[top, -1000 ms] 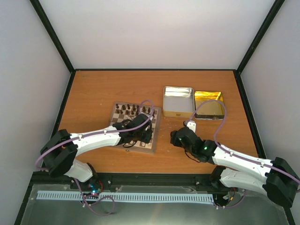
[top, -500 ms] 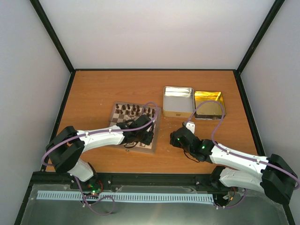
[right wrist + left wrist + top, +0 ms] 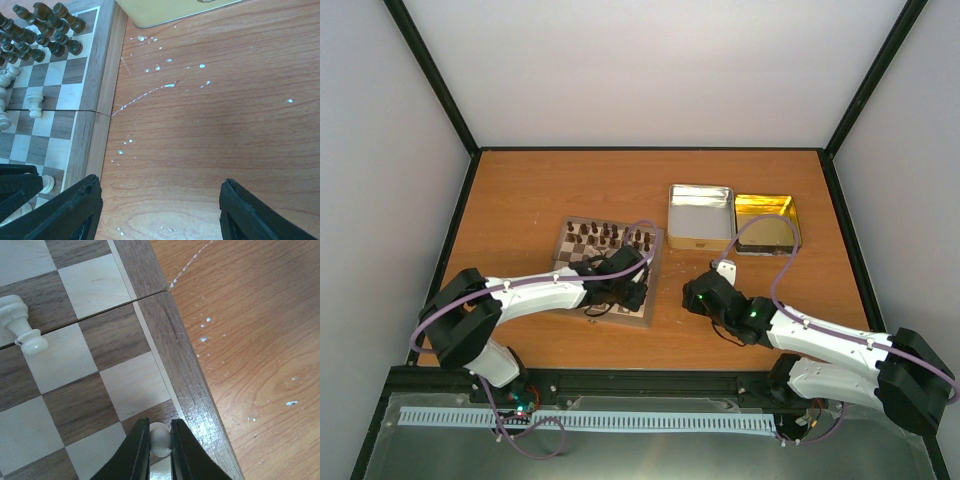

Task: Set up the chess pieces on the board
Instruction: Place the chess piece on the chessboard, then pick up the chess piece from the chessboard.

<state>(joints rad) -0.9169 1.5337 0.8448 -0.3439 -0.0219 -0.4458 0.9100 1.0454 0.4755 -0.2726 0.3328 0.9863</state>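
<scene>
I should open my left gripper: the cream pawn's base is inside the dark square between my fingers, so the pawn would stand there if I let go.
The board (image 3: pixel 658 262) lies left of the table's middle, with dark chess pieces (image 3: pixel 605 236) ranked along its far rows. My left gripper (image 3: pixel 628 290) is low over the board's near right corner. It is shut on the round head of a cream pawn (image 3: pixel 160 438), just above a dark square beside the border (image 3: pixel 175 355). Another cream pawn (image 3: pixel 22 326) lies tipped on the squares farther in. My right gripper (image 3: pixel 160 200) hangs open over bare wood to the right of the board (image 3: pixel 102 95), with nothing between its fingers. Dark pieces (image 3: pixel 45 30) and cream ones (image 3: pixel 35 102) show in the right wrist view.
A silver tin (image 3: pixel 700 215) and a gold tin (image 3: pixel 766 222) sit side by side behind my right arm. White flecks and a scratch (image 3: pixel 150 92) mark the tabletop between board and tin. The left gripper's black body (image 3: pixel 15 190) shows at the right wrist view's lower left.
My left arm has shifted slightly toward the board's near right corner, still shut on the pawn. The right arm has barely moved.
</scene>
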